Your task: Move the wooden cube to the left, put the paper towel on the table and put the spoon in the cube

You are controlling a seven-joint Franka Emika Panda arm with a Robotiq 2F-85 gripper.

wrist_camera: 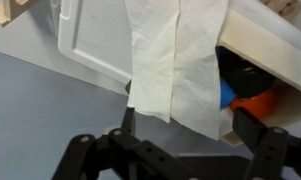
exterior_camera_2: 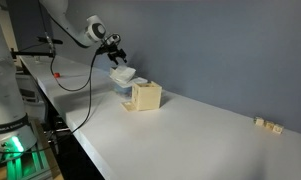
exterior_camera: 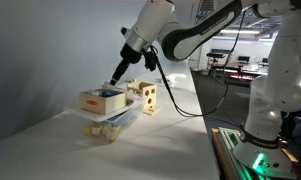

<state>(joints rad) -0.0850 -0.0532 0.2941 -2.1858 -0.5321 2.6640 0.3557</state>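
My gripper should go lower before it closes on the towel, because my fingers are above the white paper towel's near end (exterior_camera_2: 120, 73) (wrist_camera: 177, 103) in an exterior view.
The white paper towel (wrist_camera: 175, 60) lies draped over a wooden box (exterior_camera: 100, 98) and a white lid (wrist_camera: 90, 45); it also shows in an exterior view (exterior_camera_2: 122, 72). My gripper (wrist_camera: 190, 128) hangs just above the towel's near end, with its fingers wide apart on either side of it and nothing held. The gripper shows in both exterior views (exterior_camera: 115, 76) (exterior_camera_2: 116, 52). The wooden cube (exterior_camera: 143, 97) with holes of different shapes stands next to the box, and it also shows in an exterior view (exterior_camera_2: 145, 95). I cannot make out the spoon.
The box rests on a clear plastic container (exterior_camera: 110, 125) on the white table (exterior_camera_2: 190, 140). Blue (wrist_camera: 228, 92) and orange (wrist_camera: 255, 102) items lie in the box. Small wooden blocks (exterior_camera_2: 268, 125) sit far along the table. A black cable (exterior_camera_2: 75, 100) hangs over the table edge.
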